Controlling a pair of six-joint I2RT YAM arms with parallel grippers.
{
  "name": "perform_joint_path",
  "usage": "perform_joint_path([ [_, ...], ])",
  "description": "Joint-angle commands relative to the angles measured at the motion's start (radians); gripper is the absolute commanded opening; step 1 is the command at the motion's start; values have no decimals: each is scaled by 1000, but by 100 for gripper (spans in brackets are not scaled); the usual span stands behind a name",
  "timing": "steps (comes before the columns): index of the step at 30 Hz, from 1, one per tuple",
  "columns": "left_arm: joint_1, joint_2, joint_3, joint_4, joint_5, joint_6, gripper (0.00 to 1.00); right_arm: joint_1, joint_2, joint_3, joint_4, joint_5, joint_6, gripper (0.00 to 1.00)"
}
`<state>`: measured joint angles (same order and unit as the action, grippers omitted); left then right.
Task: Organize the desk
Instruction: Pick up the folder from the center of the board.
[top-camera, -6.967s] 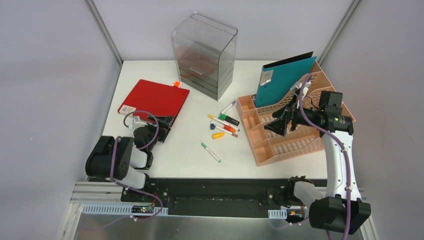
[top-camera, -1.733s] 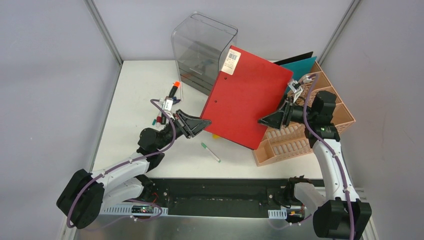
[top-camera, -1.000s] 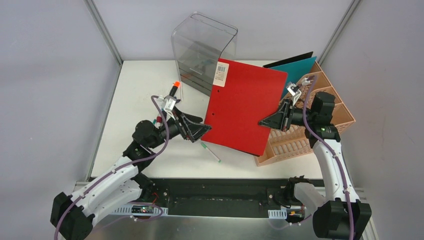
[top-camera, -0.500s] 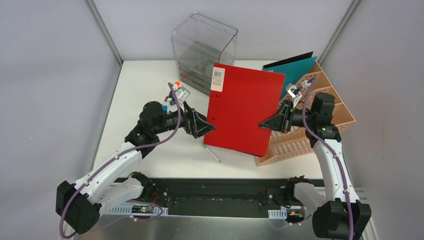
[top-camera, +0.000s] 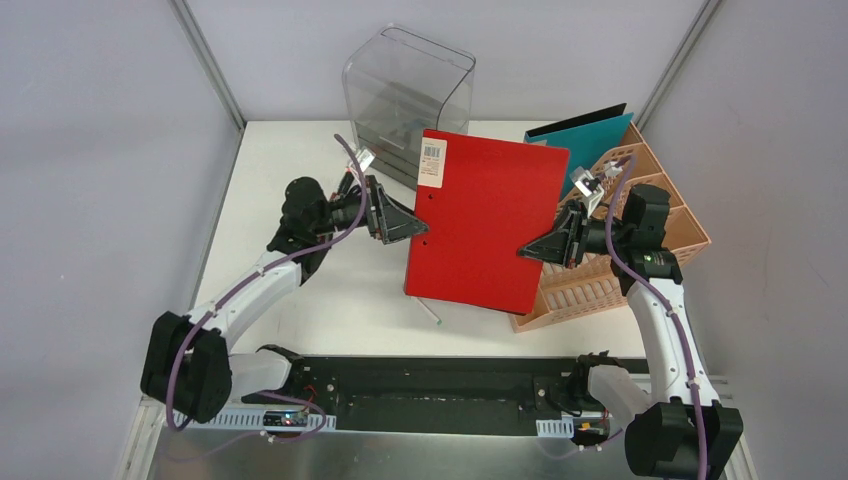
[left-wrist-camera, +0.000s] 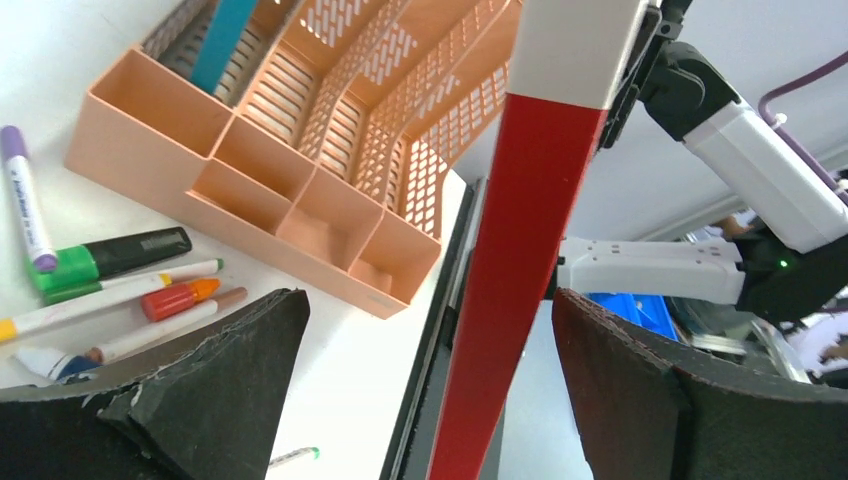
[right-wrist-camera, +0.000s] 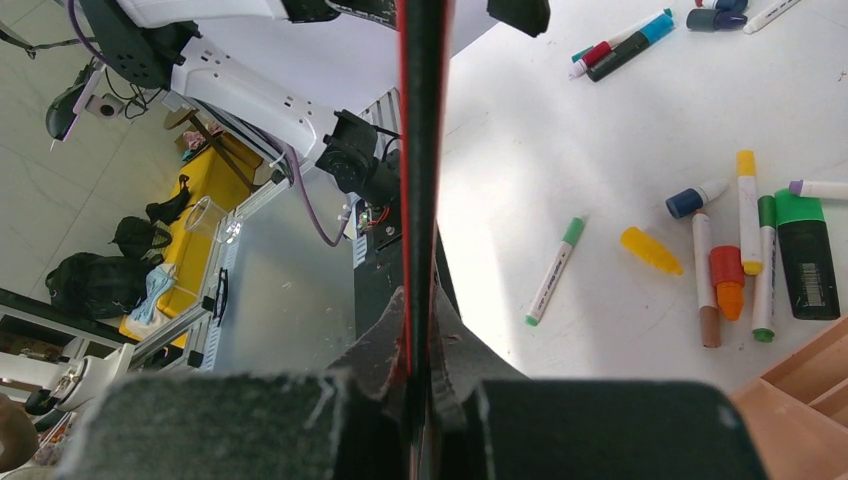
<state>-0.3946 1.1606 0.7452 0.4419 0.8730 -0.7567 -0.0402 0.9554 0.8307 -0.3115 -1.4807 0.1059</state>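
Note:
The red folder needs its unlabeled end free to go into the rack, so my left gripper will grab the folder by its spine near the label (top-camera: 423, 199) (left-wrist-camera: 543, 165).
A red folder (top-camera: 485, 225) hangs upright over the white desk (top-camera: 300, 300). My right gripper (top-camera: 530, 250) is shut on its right edge; in the right wrist view the pads (right-wrist-camera: 450, 330) pinch the folder's thin edge (right-wrist-camera: 420, 120). My left gripper (top-camera: 415, 228) stands open at the folder's left edge. In the left wrist view the red spine (left-wrist-camera: 520, 250) runs between the wide jaws of that gripper (left-wrist-camera: 428, 300), touching neither finger.
A peach lattice rack (top-camera: 620, 270) with a teal folder (top-camera: 590, 140) stands at the right. A clear drawer box (top-camera: 405, 105) is at the back. Several markers (right-wrist-camera: 740, 250) and a green-capped marker (right-wrist-camera: 555, 270) lie on the desk under the folder.
My left arm has risen and swung to the right, up along the folder's left edge, staying open. The red folder has turned more upright. The right gripper holds in place.

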Motion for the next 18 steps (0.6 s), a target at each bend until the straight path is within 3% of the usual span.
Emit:
perform_joint_path([
  [1,4,75,56,257,133,-122,97,-1,-21,58,40,-63,-27,0],
  [8,4,173,102,427,215,-195,97,-2,-21,56,39,-64,-29,0],
  [18,3,252,179,459,285,-200,79,-1,-21,54,40,-66,-32,0],
])
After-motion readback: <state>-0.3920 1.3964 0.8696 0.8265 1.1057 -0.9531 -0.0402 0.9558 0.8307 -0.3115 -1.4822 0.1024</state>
